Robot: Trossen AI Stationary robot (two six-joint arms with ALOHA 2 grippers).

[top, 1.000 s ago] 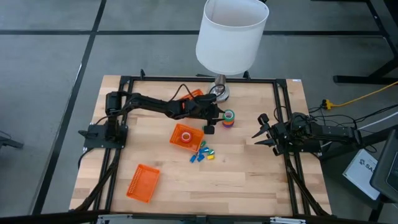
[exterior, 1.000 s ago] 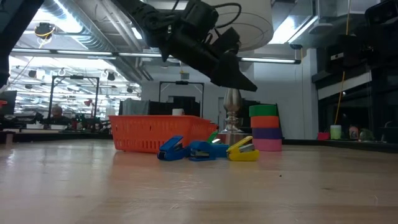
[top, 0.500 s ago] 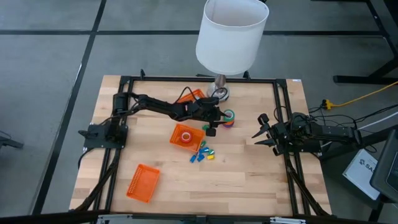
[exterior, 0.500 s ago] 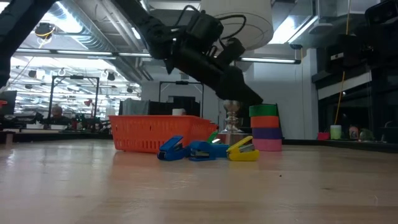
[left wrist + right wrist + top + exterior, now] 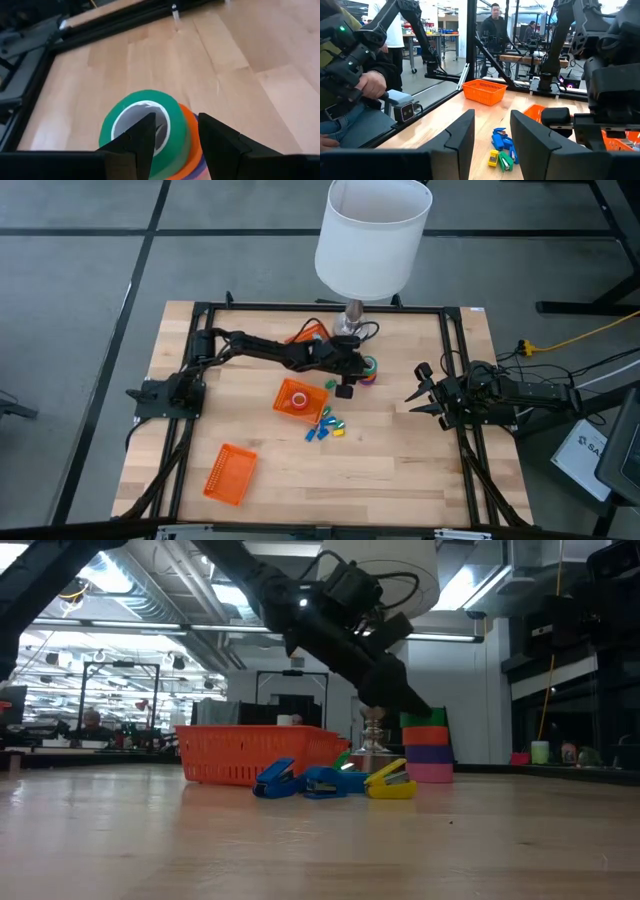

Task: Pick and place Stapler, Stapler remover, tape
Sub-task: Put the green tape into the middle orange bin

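My left gripper's fingers straddle the green roll's side, one over its hollow centre. I need to close them now, and they would hold the roll.
A stack of tape rolls point(image 5: 371, 369) stands on the table near the lamp base, with green on top, then orange, purple and pink point(image 5: 427, 746). My left gripper point(image 5: 175, 132) is open and slants down over the stack. One finger point(image 5: 143, 131) is above the green roll's hollow centre and the other point(image 5: 216, 136) is outside its rim. Small blue, yellow and green staplers point(image 5: 326, 426) lie on the table in front of an orange basket point(image 5: 297, 399). My right gripper point(image 5: 414, 394) waits, open, at the table's right side. My left gripper comes at the top green roll point(image 5: 170, 117) slanting from above and from the table's left, with its fingers astride the ring's wall. I cannot tell whether either finger touches it. The stack stands upright on the table.
A lamp with a white shade point(image 5: 372, 235) stands on its metal base point(image 5: 351, 328) just behind the tape. A second orange basket point(image 5: 230, 473) lies at the near left, and a third point(image 5: 311, 332) lies behind my left arm. Bare wood lies toward the near right.
My left gripper has moved toward the table's right and down, from just above and beside the tape stack to its top. The stack, staplers and baskets have not moved.
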